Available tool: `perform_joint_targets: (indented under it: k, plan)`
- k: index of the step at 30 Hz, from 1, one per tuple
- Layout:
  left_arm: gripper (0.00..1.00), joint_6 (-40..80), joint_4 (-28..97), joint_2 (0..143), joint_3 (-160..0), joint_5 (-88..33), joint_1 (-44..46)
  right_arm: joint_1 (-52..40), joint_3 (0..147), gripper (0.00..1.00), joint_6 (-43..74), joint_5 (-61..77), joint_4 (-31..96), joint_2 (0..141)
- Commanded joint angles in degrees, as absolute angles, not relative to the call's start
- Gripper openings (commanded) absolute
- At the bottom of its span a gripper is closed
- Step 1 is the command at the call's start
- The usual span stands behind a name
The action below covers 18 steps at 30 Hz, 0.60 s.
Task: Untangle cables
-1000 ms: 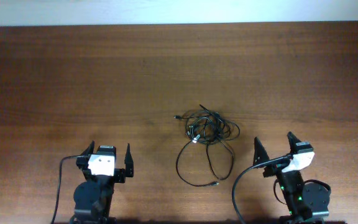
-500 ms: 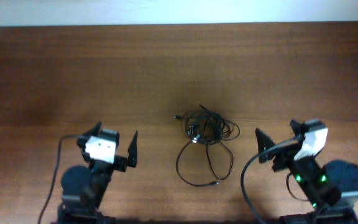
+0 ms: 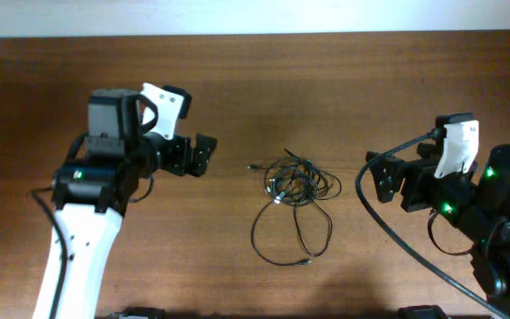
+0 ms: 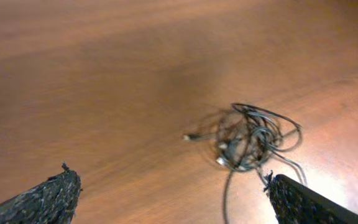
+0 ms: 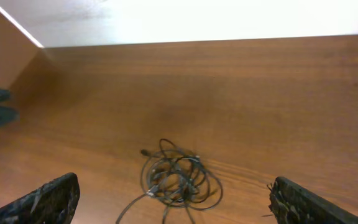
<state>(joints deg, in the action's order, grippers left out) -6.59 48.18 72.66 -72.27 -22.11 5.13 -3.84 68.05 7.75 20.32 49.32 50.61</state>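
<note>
The left gripper grabs the cables by a strand at the left edge of the bundle next, to pull the tangled knot apart.
The cables lie in a tangled knot of thin black loops at the table's middle, with one long loop trailing toward the front and a plug end sticking out left. The tangle also shows in the left wrist view and the right wrist view. My left gripper is open and empty, raised left of the tangle. My right gripper is open and empty, raised right of the tangle. Neither touches the cables.
The brown wooden table ends at a white wall along the back. My right arm's own thick black cable hangs in a loop at the front right.
Both arms have risen from their rest poses at the front edge and swung toward the table's middle, the left to the tangle's left, the right to its right. The cables have not moved.
</note>
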Motion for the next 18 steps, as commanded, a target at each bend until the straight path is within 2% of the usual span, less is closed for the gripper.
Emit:
perform_joint_targets:
  k: [1, 4, 6, 8, 10, 12, 14, 18]
  plan:
    - [0.98, -4.4, 47.2, 76.3, -73.5, -27.2, 5.3, -4.1, 69.1, 0.99, 7.9, 22.5, 49.3, 52.1]
    - [0.88, 4.0, 47.2, 82.3, -73.5, -27.2, 5.3, -4.1, 69.1, 0.99, 8.0, 22.6, 49.3, 54.2]
    - [0.77, 9.7, 47.2, 86.9, -73.5, -28.3, 5.3, -4.1, 69.1, 0.99, 8.0, 22.6, 49.3, 55.7]
    - [0.66, 10.9, 47.0, 91.0, -73.5, -32.9, 5.3, -4.1, 69.1, 0.99, 8.0, 23.8, 49.8, 57.1]
    - [0.64, 10.9, 47.0, 94.3, -73.4, -36.8, 5.5, -4.1, 69.1, 0.99, 7.9, 23.8, 50.4, 58.2]
    - [0.57, 11.4, 47.0, 97.8, -73.4, -38.0, 7.6, -4.1, 69.1, 0.99, 7.9, 23.8, 50.5, 59.4]
    - [0.45, 11.4, 45.7, 100.8, -73.4, -38.0, 10.4, -4.1, 69.1, 0.99, 8.0, 23.8, 50.9, 60.5]
    - [0.41, 20.4, 41.3, 106.5, -73.4, -34.1, 14.0, -4.1, 69.1, 0.99, 7.9, 23.8, 51.0, 61.7]
